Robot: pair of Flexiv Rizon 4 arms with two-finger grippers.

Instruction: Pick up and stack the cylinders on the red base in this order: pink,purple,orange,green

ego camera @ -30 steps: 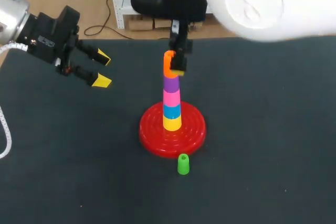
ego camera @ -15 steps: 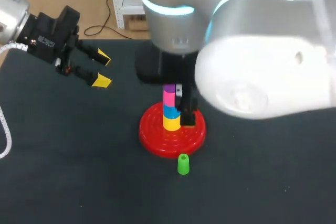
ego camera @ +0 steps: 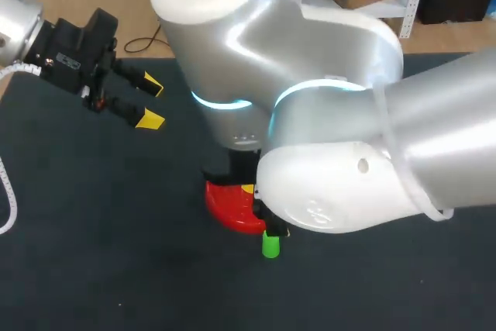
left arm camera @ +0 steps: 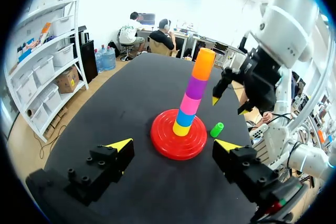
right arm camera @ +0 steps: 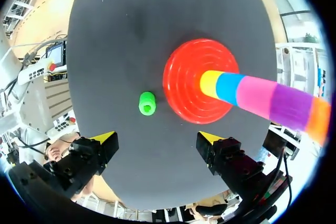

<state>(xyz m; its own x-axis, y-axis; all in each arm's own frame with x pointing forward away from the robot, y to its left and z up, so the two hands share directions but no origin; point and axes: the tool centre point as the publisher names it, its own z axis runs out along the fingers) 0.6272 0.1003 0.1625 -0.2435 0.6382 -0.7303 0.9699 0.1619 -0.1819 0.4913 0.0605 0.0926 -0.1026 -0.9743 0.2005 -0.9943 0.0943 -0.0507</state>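
Observation:
My right gripper grabs the green cylinder by its top end [right arm camera: 147, 108] next, to stack the green cylinder over the orange cylinder [right arm camera: 318, 120].
The red base [left arm camera: 170, 148] carries a stack: yellow, blue, pink [left arm camera: 190, 103], purple [left arm camera: 197, 86] and, on top, the orange cylinder [left arm camera: 203, 64]. A small green cylinder [right arm camera: 147, 103] stands upright on the black table beside the base [right arm camera: 189, 85]; it also shows as the green cylinder [ego camera: 270, 246] in the head view. My right gripper [right arm camera: 157, 137] hangs open and empty high over the table, above the green cylinder. My left gripper [ego camera: 147, 100] is open and empty at the far left, well apart from the stack. In the head view my right arm hides the stack.
The black table top [ego camera: 93, 230] lies bare around the base. My right arm's bulky body [ego camera: 325, 137] spans the middle and right of the head view, above the base [ego camera: 227, 203].
My right arm has swung away from the stack's top and toward the front, leaving the orange cylinder on the stack; it now covers the stack in the head view. The left arm kept still.

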